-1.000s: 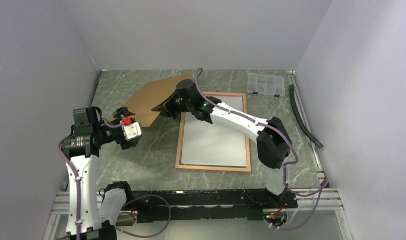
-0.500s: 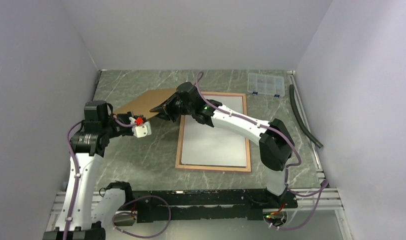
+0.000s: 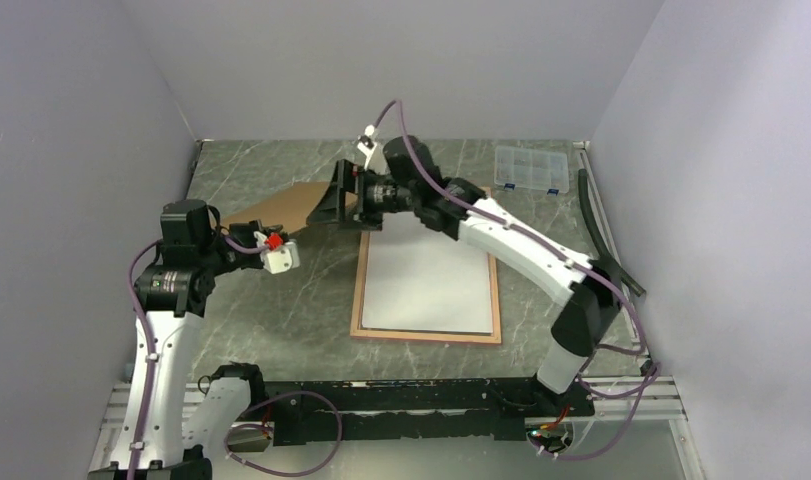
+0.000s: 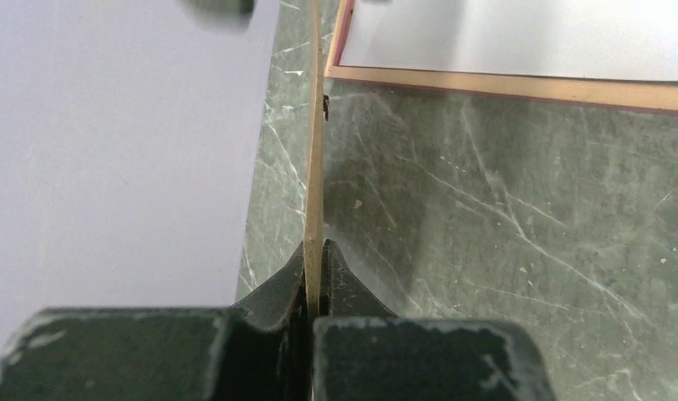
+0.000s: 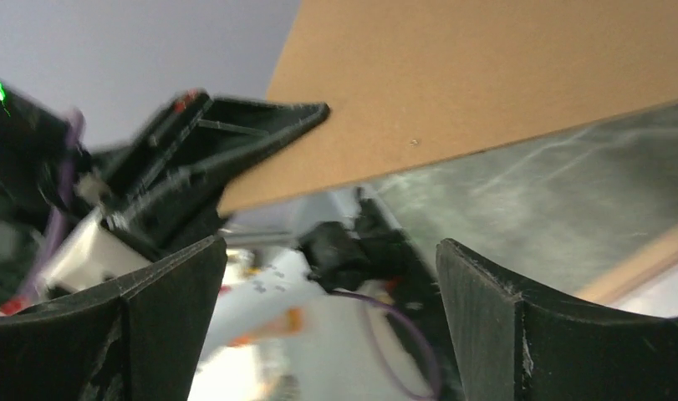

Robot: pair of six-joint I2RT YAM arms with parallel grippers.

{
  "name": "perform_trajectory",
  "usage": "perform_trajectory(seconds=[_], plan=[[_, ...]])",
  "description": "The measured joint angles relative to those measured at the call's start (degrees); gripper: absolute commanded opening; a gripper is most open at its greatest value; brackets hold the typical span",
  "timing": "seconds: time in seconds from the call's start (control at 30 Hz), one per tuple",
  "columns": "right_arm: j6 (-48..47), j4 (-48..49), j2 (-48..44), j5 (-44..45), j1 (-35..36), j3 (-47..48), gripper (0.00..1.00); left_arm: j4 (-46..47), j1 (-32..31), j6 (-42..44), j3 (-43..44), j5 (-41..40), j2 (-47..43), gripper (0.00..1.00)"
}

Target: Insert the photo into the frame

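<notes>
I should next use my right gripper to grab the board by its raised frame-side edge (image 3: 303, 223), so that the board's opposite edge stays free to enter the frame (image 3: 358, 292).
The frame (image 3: 358, 292) lies flat at the table's middle, tan reverse up. Inside it sits the photo (image 3: 428, 283), plain white back up. Left of them a brown backing board (image 3: 281, 206) is held tilted above the table. My left gripper (image 3: 293, 238) is shut on the board's near corner. In the left wrist view the board (image 4: 315, 159) runs edge-on out of the closed left gripper (image 4: 316, 251), with the frame (image 4: 502, 84) and the photo (image 4: 527, 38) beyond. My right gripper (image 3: 337, 206) hovers open by the board's right end. In the right wrist view the right gripper (image 5: 331, 267) holds nothing, under the board (image 5: 486, 83).
A clear plastic compartment box (image 3: 530, 168) stands at the back right. A black hose (image 3: 606, 235) lies along the right edge. Grey walls close in the table on the left, back and right.
My left gripper reached the backing board and shut on its corner. My right gripper opened, let go of the board and lifted back toward the far side.
</notes>
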Motion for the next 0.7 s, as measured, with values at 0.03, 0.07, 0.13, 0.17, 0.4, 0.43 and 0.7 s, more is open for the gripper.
perform_trajectory(seconds=[0.03, 0.07, 0.13, 0.17, 0.4, 0.43, 0.7], plan=[[-5.44, -3.15, -0.92, 0.13, -0.33, 1.51, 1.00, -0.87, 0.09, -0.35, 1.33, 0.44, 0.63, 0.03], [-11.74, -6.16, -2.40, 0.55, -0.74, 2.75, 1.00, -1.57, 0.20, -0.48, 2.45, 0.76, 1.09, 0.03], [-23.06, -9.94, -6.93, 2.43, -1.14, 2.84, 1.00, -3.50, 0.28, -0.55, 4.79, 1.70, 1.88, 0.03], [-28.37, -10.84, -9.81, 3.56, -1.11, 2.01, 1.00, -4.74, 0.33, -0.55, 5.77, 2.40, 2.08, 0.03], [-57.83, -10.08, -25.90, 4.37, -0.33, -7.91, 0.97, -14.86, 0.33, 2.56, 10.99, 6.88, 2.16, 0.03], [-61.20, -10.21, -26.01, 3.93, -0.02, -8.07, 0.96, -16.35, 0.33, 3.21, 11.61, 7.34, 2.16, 0.03], [-77.50, -13.53, -17.49, 4.74, 5.51, -6.38, 0.87, -24.39, 0.33, 6.86, 15.41, 9.16, 1.75, 0.03]])
